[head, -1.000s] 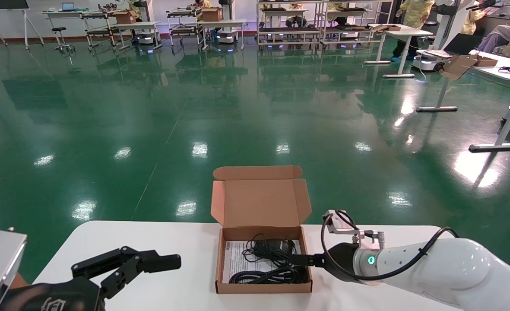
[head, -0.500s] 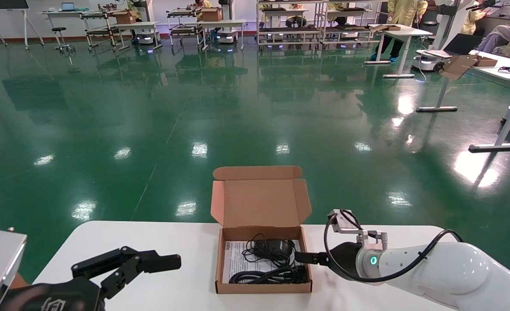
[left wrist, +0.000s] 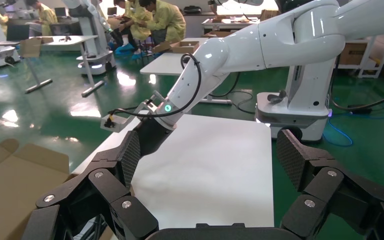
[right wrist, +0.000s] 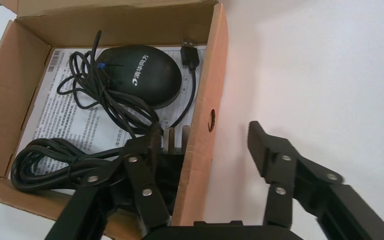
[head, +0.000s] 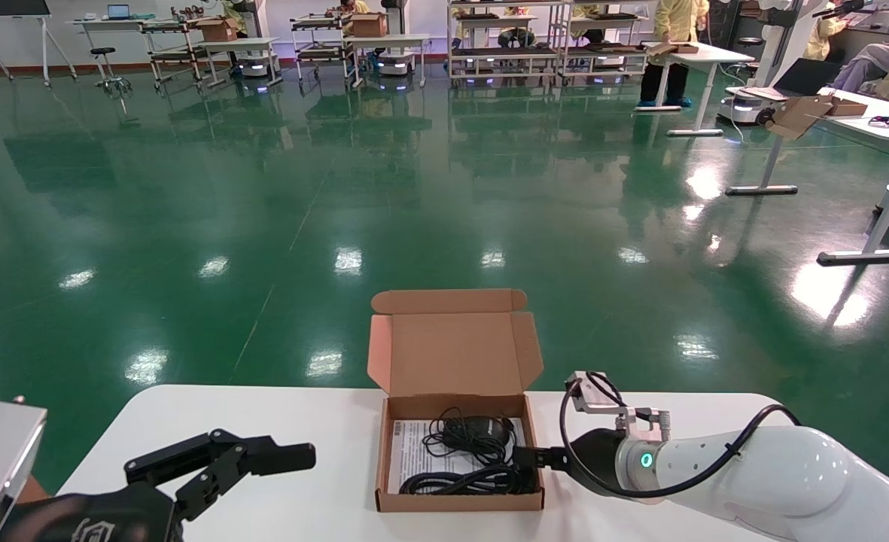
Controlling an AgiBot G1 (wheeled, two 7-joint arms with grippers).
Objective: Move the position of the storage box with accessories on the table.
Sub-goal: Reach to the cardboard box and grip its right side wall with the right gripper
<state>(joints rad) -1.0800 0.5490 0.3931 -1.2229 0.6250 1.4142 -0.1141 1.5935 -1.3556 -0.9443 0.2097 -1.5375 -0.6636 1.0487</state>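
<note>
My right gripper needs to move the storage box with its accessories across the table, so it should next grab the box by its side.
The storage box is a shallow brown cardboard mailer with its lid standing open at the far edge of the white table. Inside lie black coiled cables and a black oval mouse on a white printed sheet. My right gripper is open and straddles the box's right wall: one finger is inside by the cables, the other outside over the table. The mouse lies just ahead. My left gripper is open and empty at the near left.
The table's far edge runs just behind the box lid. The green floor lies beyond, with other white desks and racks far off. In the left wrist view my open left gripper faces across the bare tabletop toward the right arm.
My right gripper drew back slightly to the right, then returned and sank a little over the box's right wall. The box and the left arm have not moved.
</note>
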